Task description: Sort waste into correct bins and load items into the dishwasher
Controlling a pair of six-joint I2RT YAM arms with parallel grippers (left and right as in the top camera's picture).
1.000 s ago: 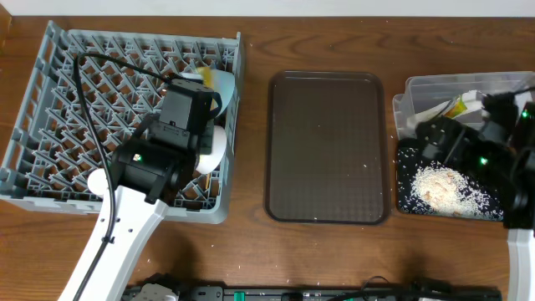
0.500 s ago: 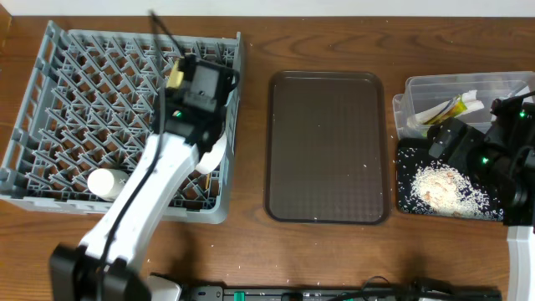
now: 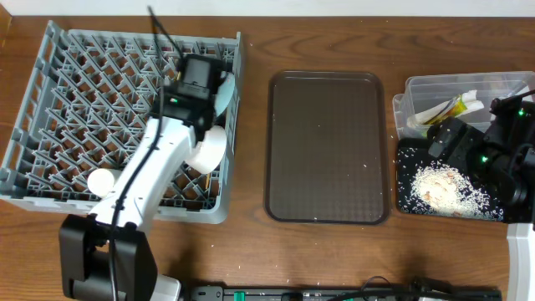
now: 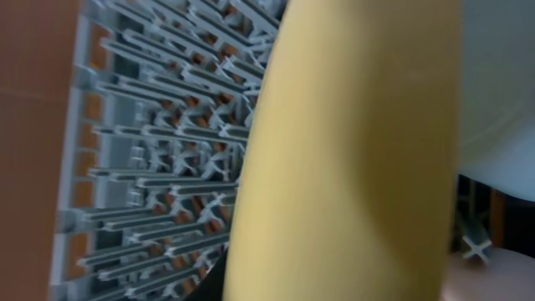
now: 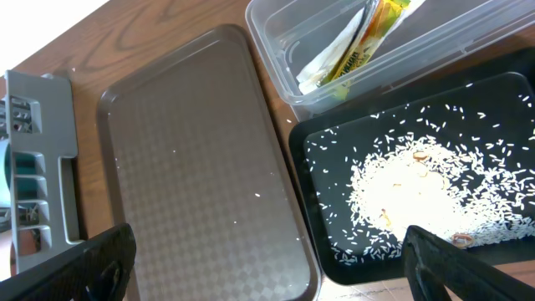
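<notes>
The yellow plate (image 4: 351, 150) stands upright between the rack's wires and light-blue bowl and would stay there, so my left gripper will let go.
The grey dish rack (image 3: 50, 109) fills the left of the table. My left gripper (image 3: 198, 82) is over its far right part, shut on the yellow bowl (image 4: 351, 150), which fills the left wrist view; the fingers are mostly hidden. A light-blue bowl (image 3: 226, 89), a white bowl (image 3: 209, 150) and a white cup (image 3: 102, 181) sit in the rack. The green-and-yellow wrapper (image 3: 456, 106) lies in the clear tub (image 3: 418, 88). Rice crumbs (image 3: 439, 186) lie in the black tray (image 3: 408, 201). My right gripper (image 5: 276, 267) is open and empty above the black tray's left edge.
The dark-brown serving tray (image 3: 326, 146) lies between the rack and the bins and also shows in the right wrist view (image 5: 192, 167). A few rice grains are scattered on it and on the wooden table. The right arm (image 3: 501, 159) overhangs the bins.
My left arm has stretched out from a bent pose, carrying the gripper toward the rack's far right corner, then turned the wrist. The right arm shifted slightly right.
</notes>
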